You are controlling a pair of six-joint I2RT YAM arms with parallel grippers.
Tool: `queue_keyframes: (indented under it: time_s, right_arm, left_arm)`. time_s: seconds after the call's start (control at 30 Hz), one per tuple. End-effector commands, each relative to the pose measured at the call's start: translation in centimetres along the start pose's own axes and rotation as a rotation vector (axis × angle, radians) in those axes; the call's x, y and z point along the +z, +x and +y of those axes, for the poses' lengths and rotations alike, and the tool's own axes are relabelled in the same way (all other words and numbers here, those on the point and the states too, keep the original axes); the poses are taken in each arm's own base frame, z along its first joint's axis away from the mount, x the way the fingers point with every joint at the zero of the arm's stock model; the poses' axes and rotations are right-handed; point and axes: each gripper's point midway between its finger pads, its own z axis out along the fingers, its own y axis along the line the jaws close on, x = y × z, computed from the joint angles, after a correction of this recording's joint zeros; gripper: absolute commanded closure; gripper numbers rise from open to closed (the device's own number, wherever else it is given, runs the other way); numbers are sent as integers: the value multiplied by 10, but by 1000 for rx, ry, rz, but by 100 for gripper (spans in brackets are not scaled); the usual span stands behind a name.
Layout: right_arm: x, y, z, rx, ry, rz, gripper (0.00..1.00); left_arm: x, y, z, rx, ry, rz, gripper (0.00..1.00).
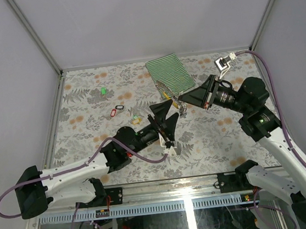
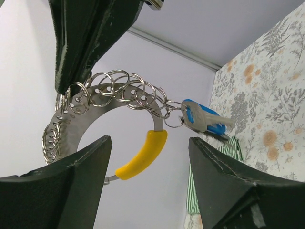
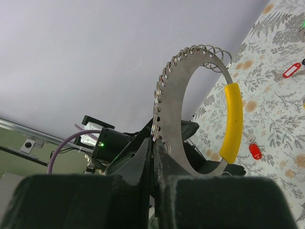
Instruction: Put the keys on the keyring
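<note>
I should use my left gripper to grab the keyring by its yellow grip (image 2: 144, 155) next, so the wire loops stay free to take the keys.
My right gripper (image 1: 183, 101) is shut on the keyring (image 3: 169, 109), a flat silvery crescent with a yellow grip (image 3: 232, 124) and several thin wire loops (image 2: 125, 90) along its edge, held up above the table. From one end loop hangs a silvery key with a blue tag (image 2: 202, 119). My left gripper (image 1: 167, 121) stands open just below and beside the crescent, with nothing between its fingers (image 2: 71, 181). More keys lie on the table: a green tag (image 1: 103, 90), a red tag (image 1: 113, 113), a black tag (image 1: 120, 107) and a yellow one (image 1: 137, 118).
A green-striped folded cloth (image 1: 170, 72) lies at the back of the flowered table (image 1: 89, 133), just behind the right gripper. White walls close in the left, back and right sides. A red tag (image 3: 255, 151) lies below the held crescent.
</note>
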Motion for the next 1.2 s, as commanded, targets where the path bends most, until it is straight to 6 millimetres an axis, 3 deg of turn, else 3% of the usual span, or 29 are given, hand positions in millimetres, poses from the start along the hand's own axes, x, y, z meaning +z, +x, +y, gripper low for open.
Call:
queue_keyframes:
  time_s: [0.0, 0.23, 0.73, 0.93, 1.07, 1.17]
  right_arm:
    - [-5, -9, 36, -59, -96, -4, 100]
    - [-7, -8, 40, -49, -108, 0, 100]
    - [-7, -5, 37, -33, -109, 7, 100]
    - [-7, -5, 38, -31, -111, 11, 100]
    - [-7, -4, 35, -32, -103, 9, 100]
    - [-7, -6, 34, -44, -95, 2, 97]
  left_arm:
    - [7, -6, 29, 92, -78, 9, 33]
    - [14, 5, 26, 140, -79, 60, 43]
    - [23, 1, 39, 149, -110, 56, 71]
    - [24, 0, 39, 145, -111, 54, 84]
    - [25, 0, 40, 141, -111, 53, 99]
    - [23, -1, 37, 125, -100, 49, 100]
